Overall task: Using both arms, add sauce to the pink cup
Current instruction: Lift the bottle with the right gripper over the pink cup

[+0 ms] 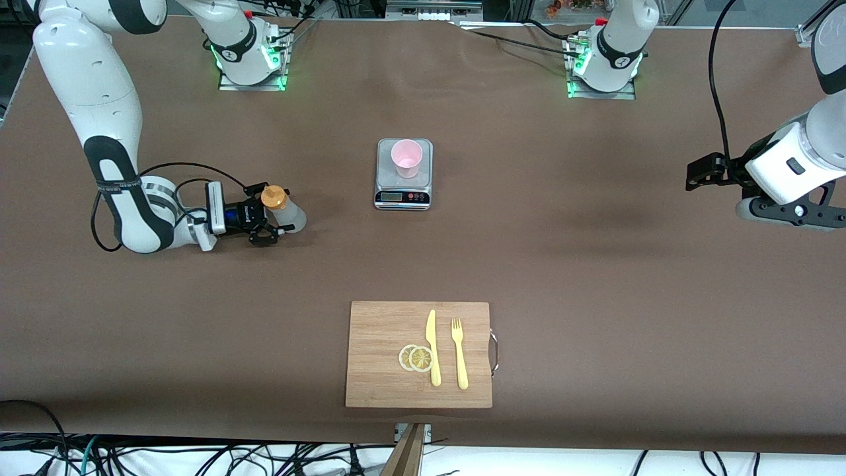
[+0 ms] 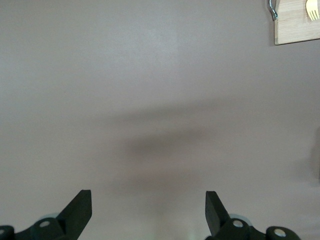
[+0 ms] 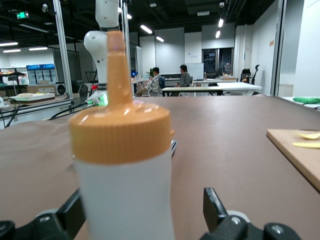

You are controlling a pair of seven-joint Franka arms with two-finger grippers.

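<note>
My right gripper takes the sauce bottle by its whitish body (image 1: 289,218) below the orange cap next, to add sauce to the pink cup (image 1: 406,157).
The sauce bottle (image 1: 289,215), whitish with an orange nozzle cap, stands on the table toward the right arm's end. My right gripper (image 1: 269,225) is low at the table, open, with the bottle between its fingers. In the right wrist view the bottle (image 3: 125,170) fills the space by one finger, and a gap shows before the other finger (image 3: 212,202). The pink cup (image 1: 406,157) stands upright on a small silver scale (image 1: 403,195) mid-table. My left gripper (image 1: 702,173) hangs open and empty over bare table at the left arm's end (image 2: 148,200).
A wooden cutting board (image 1: 419,354) lies nearer the front camera than the scale, carrying a yellow knife (image 1: 433,347), a yellow fork (image 1: 459,354) and two lemon slices (image 1: 416,357). Its corner (image 2: 297,25) shows in the left wrist view.
</note>
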